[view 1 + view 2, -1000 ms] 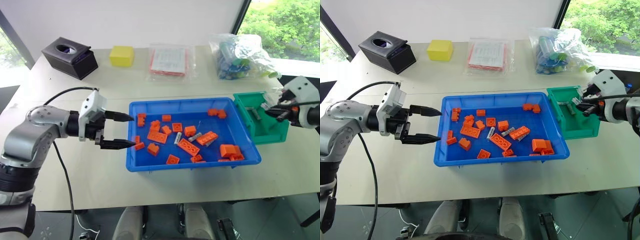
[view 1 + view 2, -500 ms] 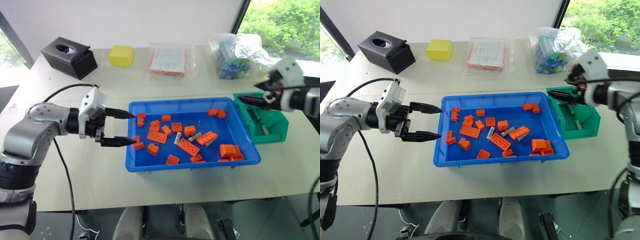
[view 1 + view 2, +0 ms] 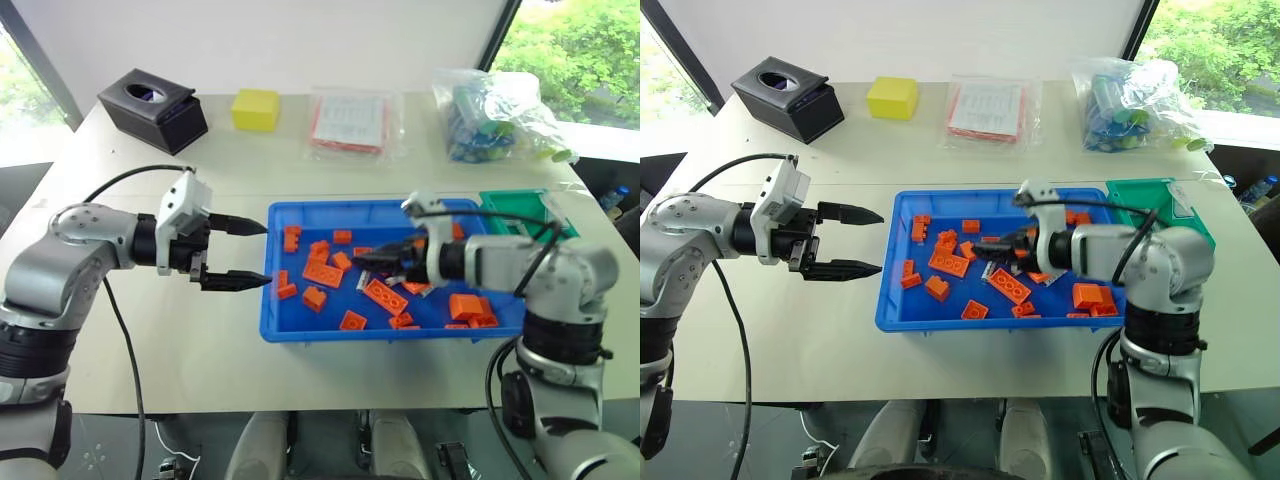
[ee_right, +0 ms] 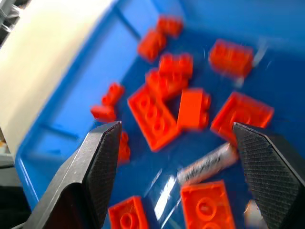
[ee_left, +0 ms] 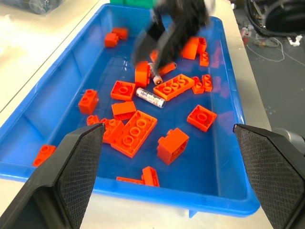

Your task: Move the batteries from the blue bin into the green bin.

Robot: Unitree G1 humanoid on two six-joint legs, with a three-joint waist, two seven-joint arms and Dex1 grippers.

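My fingertips are still above the silver battery among the orange bricks, so it is too early to close, and my right gripper lowers to the battery first.
The blue bin [image 3: 320,206] sits mid-table, strewn with orange bricks [image 3: 320,272]. Three slim silver batteries lie among them in the bin's middle, and one of them sits just ahead of my right gripper's fingers. My right gripper [image 3: 362,260] hovers low over the bin's middle, open and empty. To the left, outside the bin's left wall, my left gripper [image 3: 262,255] is open and holds nothing. The green bin [image 3: 510,200] stands against the blue bin's right end, with my right arm covering part of it.
Along the table's far side stand a black tissue box [image 3: 152,96], a yellow block [image 3: 255,108], a clear packet of papers [image 3: 348,120] and a plastic bag of blue and green items [image 3: 495,100]. A black cable [image 3: 120,300] trails from my left arm.
My right gripper opened at the green bin, then swung left and down over the middle of the blue bin. My left gripper stayed put. The camera shifted slightly.
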